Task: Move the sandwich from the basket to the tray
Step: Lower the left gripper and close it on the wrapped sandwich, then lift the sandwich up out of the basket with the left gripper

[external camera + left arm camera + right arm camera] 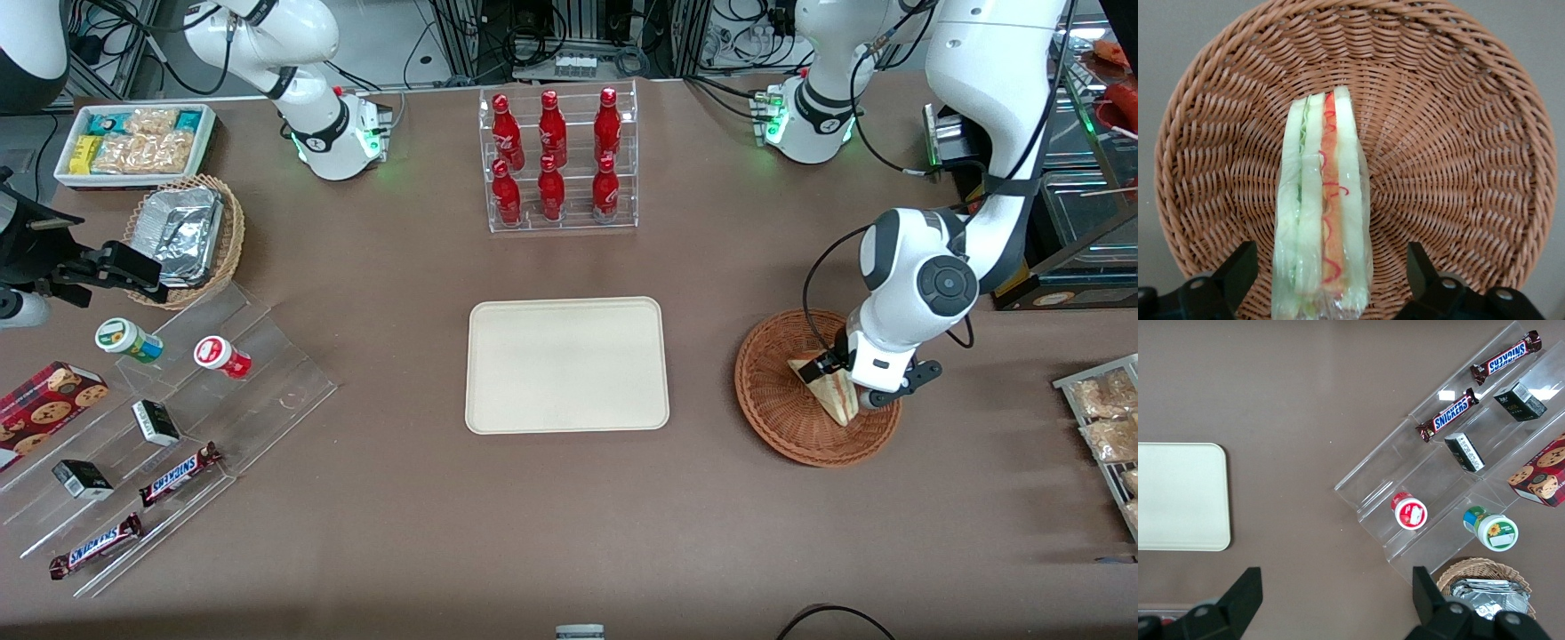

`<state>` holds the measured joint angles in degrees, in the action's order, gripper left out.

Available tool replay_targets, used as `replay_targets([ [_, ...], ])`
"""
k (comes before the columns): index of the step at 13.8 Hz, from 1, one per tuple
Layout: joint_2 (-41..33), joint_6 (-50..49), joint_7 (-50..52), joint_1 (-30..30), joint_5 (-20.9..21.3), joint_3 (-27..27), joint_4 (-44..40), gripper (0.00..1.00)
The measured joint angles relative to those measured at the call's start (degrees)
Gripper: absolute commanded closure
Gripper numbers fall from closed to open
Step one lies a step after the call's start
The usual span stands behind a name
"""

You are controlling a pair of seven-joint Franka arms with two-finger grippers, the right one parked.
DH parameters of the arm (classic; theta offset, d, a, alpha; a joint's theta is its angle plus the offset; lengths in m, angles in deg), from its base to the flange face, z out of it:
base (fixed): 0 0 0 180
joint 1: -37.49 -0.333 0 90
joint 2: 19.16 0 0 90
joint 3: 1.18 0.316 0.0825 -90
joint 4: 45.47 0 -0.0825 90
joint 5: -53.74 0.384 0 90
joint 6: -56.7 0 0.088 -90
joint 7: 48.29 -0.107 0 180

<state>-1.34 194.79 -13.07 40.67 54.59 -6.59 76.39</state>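
Observation:
Next, my left gripper should grab the sandwich by its plastic-wrapped end point(1321, 297) to bring it onto the cream tray.
The sandwich point(834, 394), a plastic-wrapped wedge of white bread with red and pale layers, lies in the round reddish-brown wicker basket point(781, 391) toward the working arm's end of the table. My left gripper point(836, 375) is down over it. In the wrist view the gripper point(1330, 259) is open, one black finger on each side of the sandwich point(1321, 213), with a gap between each finger and the wrap. The basket point(1458, 133) fills that view. The cream tray point(567, 364) lies bare at the table's middle, beside the basket.
A clear rack of red bottles point(560, 160) stands farther from the front camera than the tray. Toward the parked arm's end are a stepped clear shelf with snacks point(178, 418), a tan basket with foil point(182, 236) and a white bin point(133, 142). Snack packets point(1102, 418) sit at the working arm's end.

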Motion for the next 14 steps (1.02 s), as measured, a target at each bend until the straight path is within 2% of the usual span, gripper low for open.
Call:
replay_targets([
  [2, 0.25, 0.17, 0.23, -0.02, 0.00, 0.12, 0.06, 0.91],
  [3, 0.26, 0.17, 0.28, -0.02, 0.00, 0.15, 0.09, 1.00],
  [9, -0.26, -0.35, 0.29, -0.02, 0.02, 0.15, 0.09, 1.00],
  [14, -5.61, -11.22, 0.17, 0.01, 0.07, 0.03, -1.99, 1.00],
])
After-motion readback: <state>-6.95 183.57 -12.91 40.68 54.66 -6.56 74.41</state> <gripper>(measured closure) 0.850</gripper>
